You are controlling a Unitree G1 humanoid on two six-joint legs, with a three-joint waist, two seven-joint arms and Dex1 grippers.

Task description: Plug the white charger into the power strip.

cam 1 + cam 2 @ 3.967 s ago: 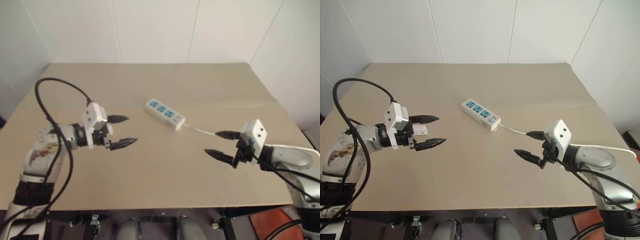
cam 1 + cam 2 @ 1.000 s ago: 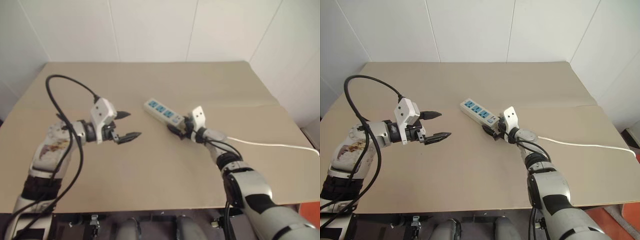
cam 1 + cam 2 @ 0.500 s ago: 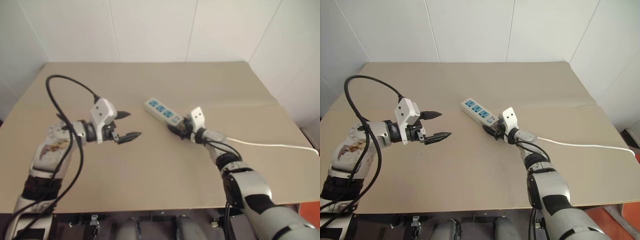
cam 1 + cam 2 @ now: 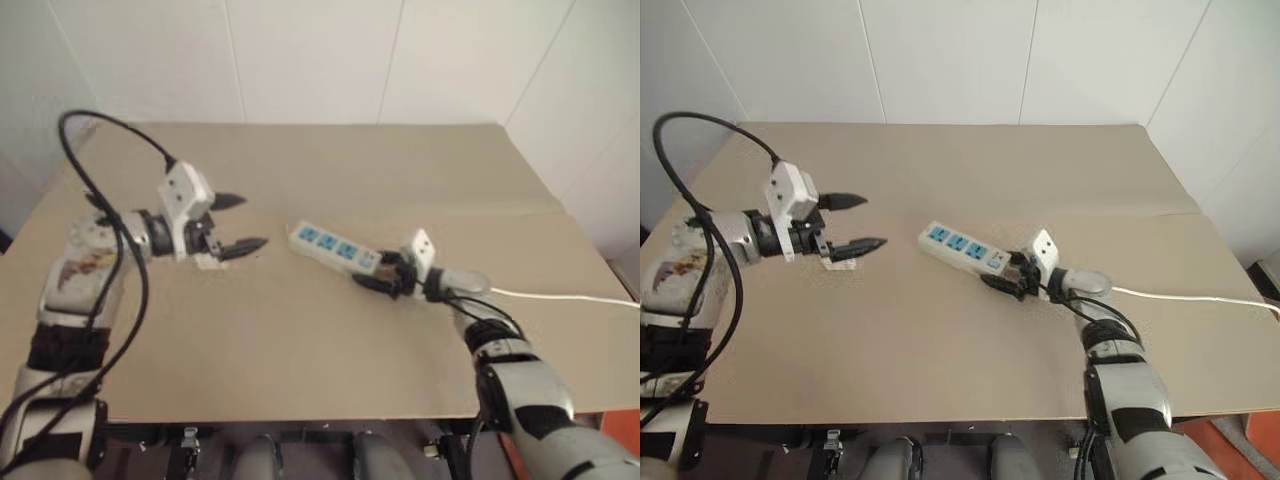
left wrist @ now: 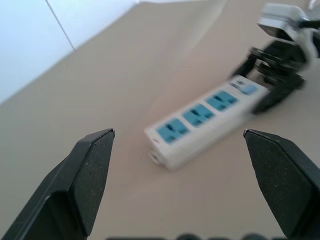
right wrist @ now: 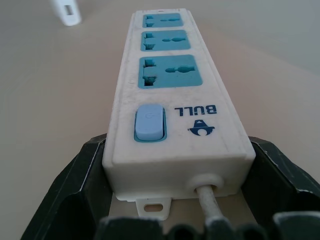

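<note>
The white charger's pins need to stay free to enter a socket (image 4: 327,241) (image 5: 198,114). My left gripper will grab the white charger by the long sides of its body next.
The power strip (image 4: 960,245) lies mid-table, a long white bar with three blue sockets and a pale blue end button. My right gripper (image 4: 1002,272) is shut on its cord end, one black finger on each long side, as the right wrist view shows around the power strip (image 6: 170,85). The white charger (image 4: 840,265) rests on the table to the left, just below my left gripper (image 4: 870,221), which hovers open with nothing in it. In the left wrist view the left gripper (image 5: 177,135) points at the power strip (image 5: 205,120); its fingers are spread wide.
The strip's thin white cord (image 4: 1180,297) runs off the table's right edge. The beige table (image 4: 940,360) meets white walls at the back and right. A black cable (image 4: 700,125) loops above my left arm.
My right gripper has drawn the strip's cord end toward the near right, turning the strip flatter across the table. My left gripper has risen and shifted left, uncovering the charger beneath it.
</note>
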